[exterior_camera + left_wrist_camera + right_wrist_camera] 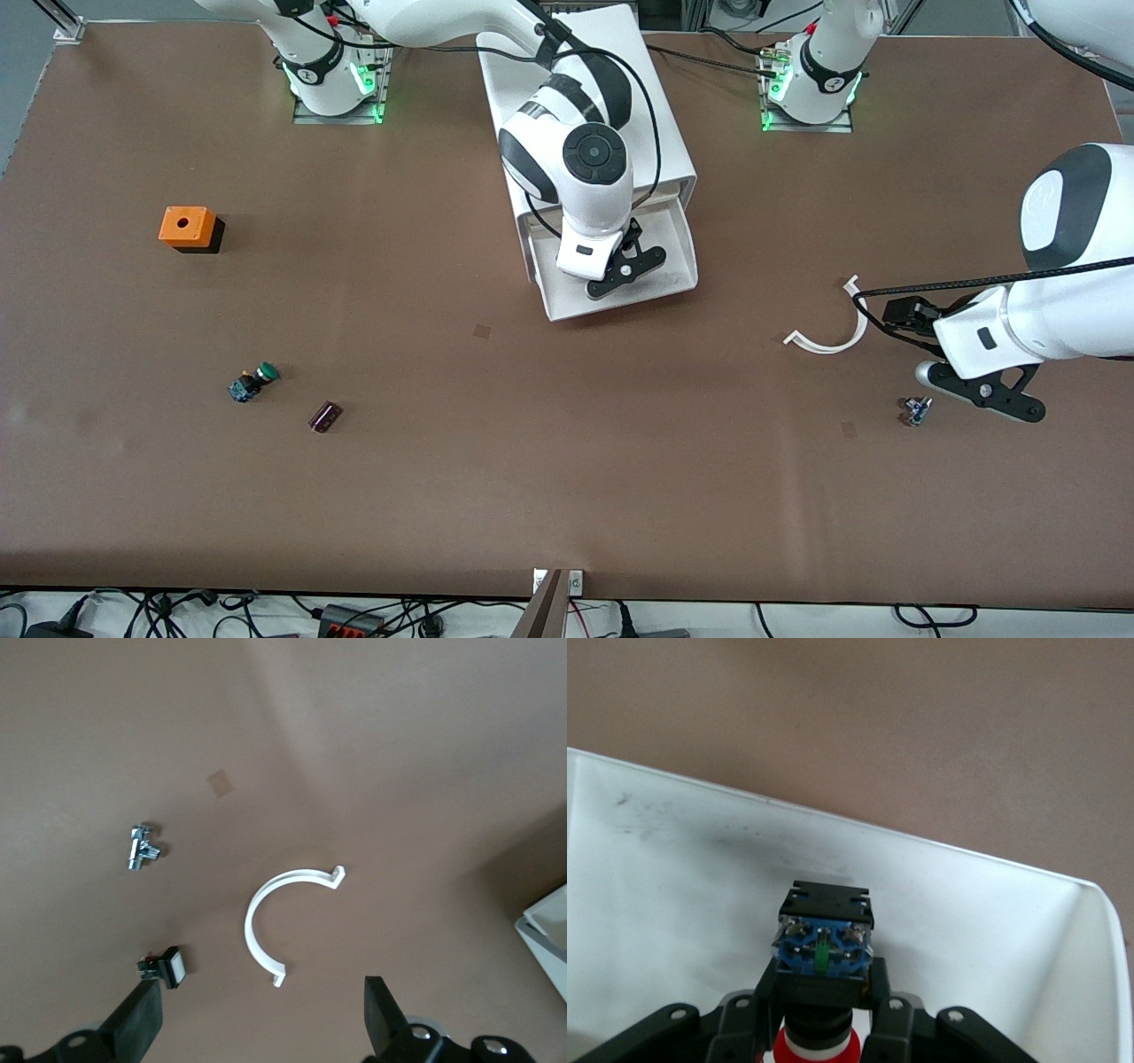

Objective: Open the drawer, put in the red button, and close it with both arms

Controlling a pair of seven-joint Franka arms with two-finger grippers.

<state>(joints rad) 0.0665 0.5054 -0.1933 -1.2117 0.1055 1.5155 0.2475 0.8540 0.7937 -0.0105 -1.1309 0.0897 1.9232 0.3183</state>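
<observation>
My right gripper should open now. The blue base is hanging inside the white rim, so the red button (pixel 822 943) would rest in the drawer (pixel 700 904).
The top drawer (pixel 678 257) of the white cabinet (pixel 660 106) stands pulled out toward the front camera. My right gripper (pixel 623 270) hangs over the open drawer, shut on the red button (pixel 822 943). In the right wrist view its black fingers (pixel 764 992) clamp the black body, with the red cap toward the wrist and the blue base toward the drawer's white floor (pixel 664 868). My left gripper (pixel 983 392) is open and empty, high over the table at the left arm's end, its fingers (pixel 137 1019) wide apart.
A white curved clip (pixel 833 335) lies beside the left gripper and also shows in the left wrist view (pixel 270 926). A small metal fitting (pixel 142 846) and a small white-faced switch (pixel 166 966) lie close by. A green-capped button (pixel 254 382), a purple cylinder (pixel 325 416) and an orange box (pixel 188 228) lie toward the right arm's end.
</observation>
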